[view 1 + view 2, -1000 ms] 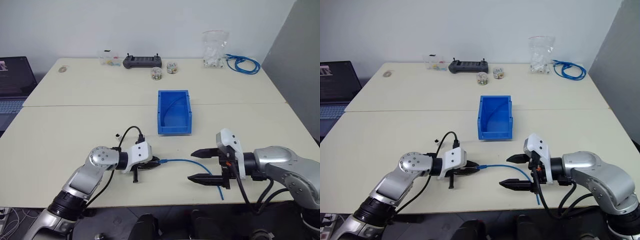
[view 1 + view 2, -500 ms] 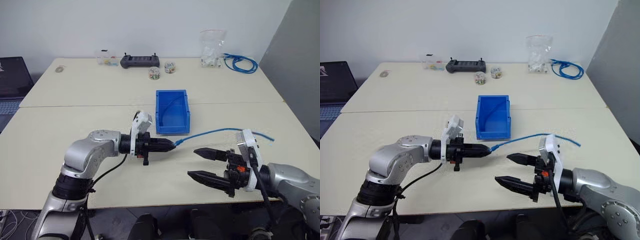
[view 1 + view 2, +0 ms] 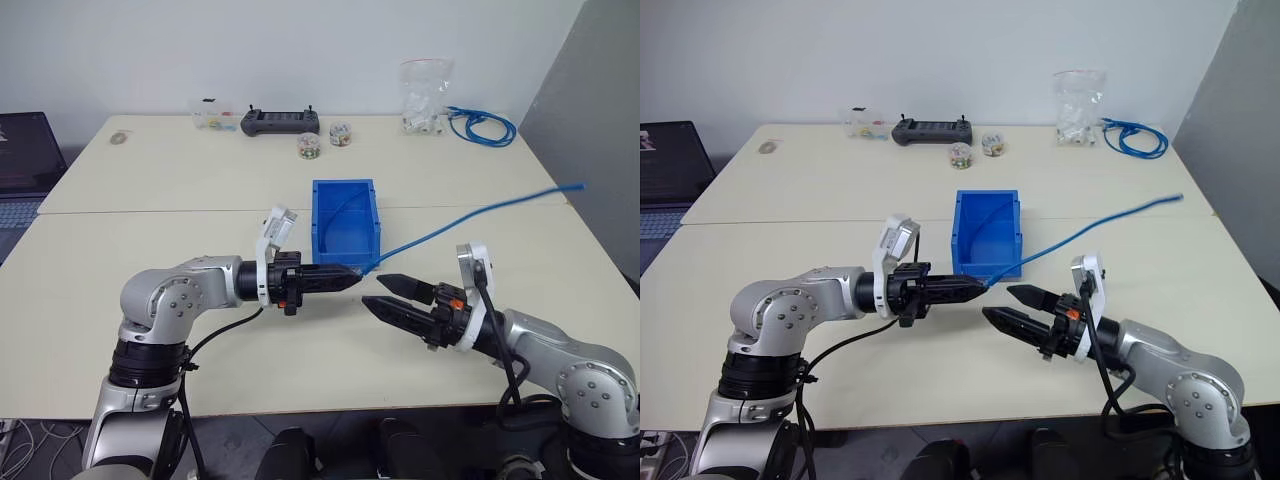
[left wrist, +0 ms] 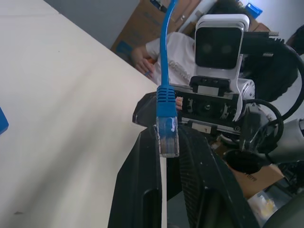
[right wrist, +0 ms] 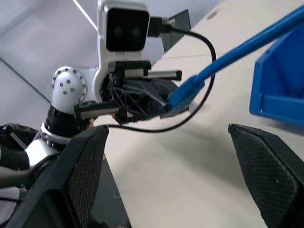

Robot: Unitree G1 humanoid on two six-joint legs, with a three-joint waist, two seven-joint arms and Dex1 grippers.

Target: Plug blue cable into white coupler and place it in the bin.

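Observation:
My right gripper should grab the blue cable by the flat-sided boot (image 5: 184,95) next, because the cable (image 5: 247,46) is round and bendy all the way up to its plug.
My left gripper (image 3: 348,278) is shut on the plug end of the blue cable (image 4: 166,102) and holds it level above the table, pointing right. From there the cable rises to the right, and its free end (image 3: 575,187) hangs in the air. Just right of that plug, my right gripper (image 3: 380,292) stands open and points back at it, nothing between its fingers (image 5: 80,180). The blue bin (image 3: 318,225) stands right behind both grippers, mid-table. The white coupler is out of view.
At the table's far edge lie a black controller (image 3: 280,122), small jars (image 3: 312,147), a clear plastic bag (image 3: 428,97) and a coiled blue cable bundle (image 3: 482,126). A laptop (image 3: 20,160) sits at the far left.
My left gripper has lifted the cable's plug off the table and turned it rightward, and the free end has swung up. My right gripper has moved left and up toward the plug, still open.

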